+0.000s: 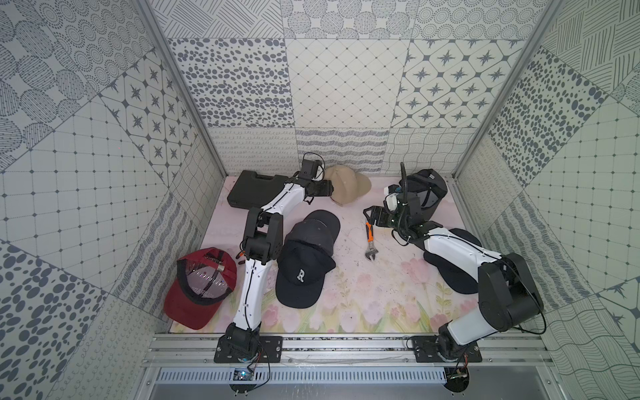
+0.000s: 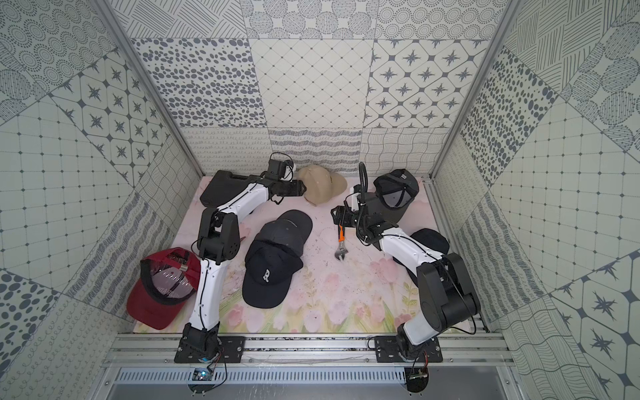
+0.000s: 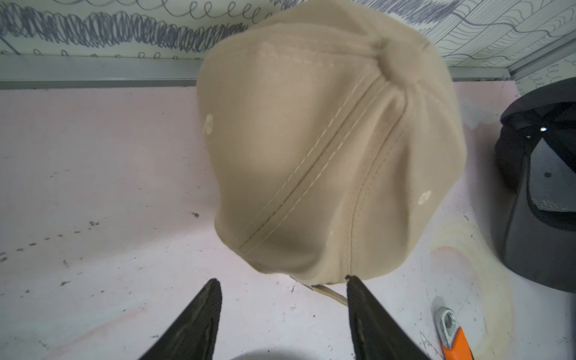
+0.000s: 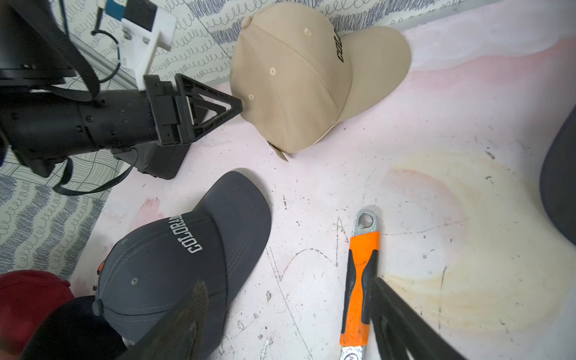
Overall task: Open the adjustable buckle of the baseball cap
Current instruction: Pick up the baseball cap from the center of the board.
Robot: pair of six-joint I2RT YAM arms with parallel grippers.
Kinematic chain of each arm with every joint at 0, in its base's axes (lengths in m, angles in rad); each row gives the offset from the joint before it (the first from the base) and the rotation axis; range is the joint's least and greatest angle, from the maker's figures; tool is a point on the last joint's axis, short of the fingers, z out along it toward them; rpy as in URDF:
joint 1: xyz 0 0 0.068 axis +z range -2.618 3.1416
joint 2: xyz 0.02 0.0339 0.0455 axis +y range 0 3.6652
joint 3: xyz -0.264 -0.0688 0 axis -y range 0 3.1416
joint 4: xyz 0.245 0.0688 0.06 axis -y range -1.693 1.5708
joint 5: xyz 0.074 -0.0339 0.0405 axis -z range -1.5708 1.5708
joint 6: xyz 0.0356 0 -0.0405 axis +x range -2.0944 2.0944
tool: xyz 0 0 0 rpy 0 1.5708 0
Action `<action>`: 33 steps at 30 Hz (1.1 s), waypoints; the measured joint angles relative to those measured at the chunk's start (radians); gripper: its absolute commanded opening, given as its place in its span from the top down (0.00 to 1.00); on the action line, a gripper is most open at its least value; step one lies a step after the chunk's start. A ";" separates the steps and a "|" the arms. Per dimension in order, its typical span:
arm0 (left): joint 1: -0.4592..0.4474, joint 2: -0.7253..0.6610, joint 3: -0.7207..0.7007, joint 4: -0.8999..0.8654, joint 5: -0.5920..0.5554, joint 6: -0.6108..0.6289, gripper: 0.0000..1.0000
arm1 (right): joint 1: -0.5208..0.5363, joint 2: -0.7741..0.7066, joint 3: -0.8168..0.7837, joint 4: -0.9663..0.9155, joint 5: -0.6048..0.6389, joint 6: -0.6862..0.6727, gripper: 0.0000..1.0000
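Note:
My left gripper is going to pick up the beige cap next, so it needs to grab the cap by its back edge beside the strap. Then my right gripper can take hold of the raised cap.
A beige baseball cap lies crown up at the back of the mat, its brim pointing away from my left arm. From under its back rim a beige strap with a small metal piece sticks out. My left gripper is open right at that back rim. One fingertip touches the rim beside the strap, and nothing sits between the fingers. My right gripper hovers open and empty over the mat.
An orange-handled wrench lies beside one right finger. A grey cap and a navy cap lie mid-mat. A red cap lies front left and a black cap back right. A black case is behind my left arm.

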 measured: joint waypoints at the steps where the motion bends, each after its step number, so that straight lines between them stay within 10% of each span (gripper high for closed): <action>1: 0.001 0.016 0.019 0.000 0.006 0.000 0.35 | 0.000 0.000 0.000 0.002 -0.005 0.003 0.18; 4: 0.005 0.062 0.073 -0.002 0.023 -0.006 0.46 | 0.000 0.000 0.000 0.005 -0.013 0.008 0.18; 10: 0.010 0.119 0.137 -0.005 0.061 -0.021 0.99 | 0.000 0.000 -0.001 0.007 -0.017 0.008 0.20; 33: -0.026 -0.401 -0.261 0.203 0.302 -0.196 1.00 | 0.000 -0.100 -0.169 0.177 -0.196 0.025 0.26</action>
